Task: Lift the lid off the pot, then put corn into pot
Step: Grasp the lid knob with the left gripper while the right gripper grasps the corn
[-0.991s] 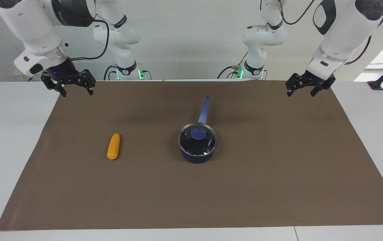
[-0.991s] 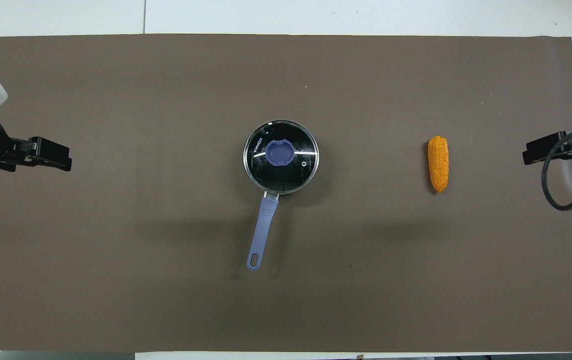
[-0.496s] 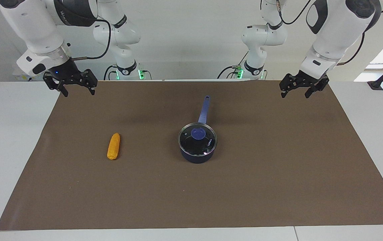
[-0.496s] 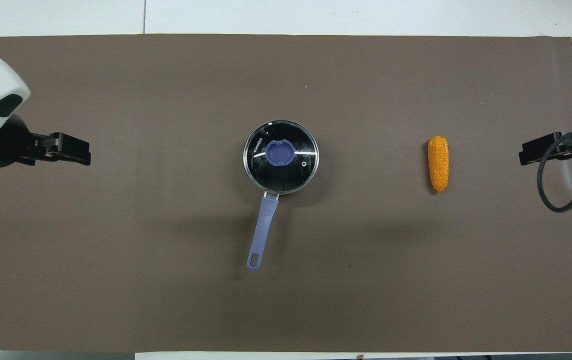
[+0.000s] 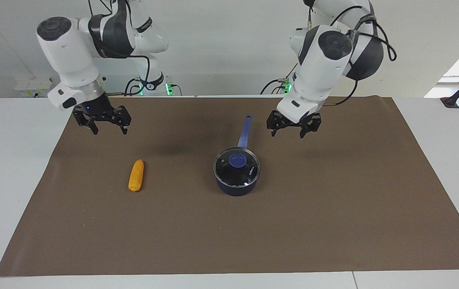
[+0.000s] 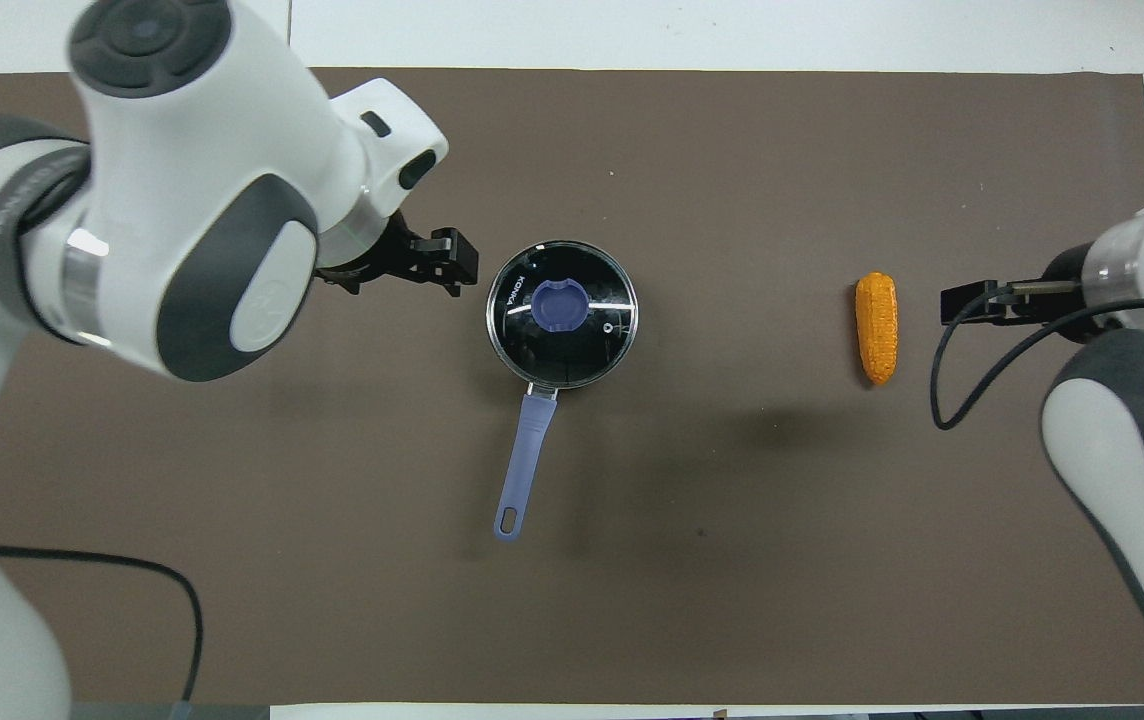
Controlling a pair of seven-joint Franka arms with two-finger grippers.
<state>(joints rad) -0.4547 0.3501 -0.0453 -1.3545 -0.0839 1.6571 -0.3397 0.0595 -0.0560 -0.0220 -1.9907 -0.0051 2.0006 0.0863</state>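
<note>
The left gripper will next take hold of the glass lid by its narrow blue knob [image 6: 559, 306] to lift it, because the lid reaches wide across the whole pot.
The dark navy pot [image 5: 235, 188] stands mid-mat with its long blue-purple handle [image 6: 525, 460] pointing toward the robots. The glass lid [image 5: 236, 162] with its blue knob sits on the pot, and it also shows in the overhead view [image 6: 562, 305]. The orange-yellow corn [image 5: 136, 175] lies on the mat toward the right arm's end, also in the overhead view [image 6: 877, 328]. My left gripper [image 5: 288, 131] is open and empty in the air over the mat beside the pot [image 6: 452, 268]. My right gripper [image 5: 109, 128] is open and empty in the air, over the mat beside the corn [image 6: 962, 305].
A brown mat [image 5: 334, 220] covers most of the white table [image 5: 13, 160]. Both robot bases stand at the table's edge nearest the robots. Nothing else lies on the mat.
Both grippers have moved inward from the mat's ends. The left one has come close beside the pot, the right one toward the corn. Pot, lid and corn have not moved.
</note>
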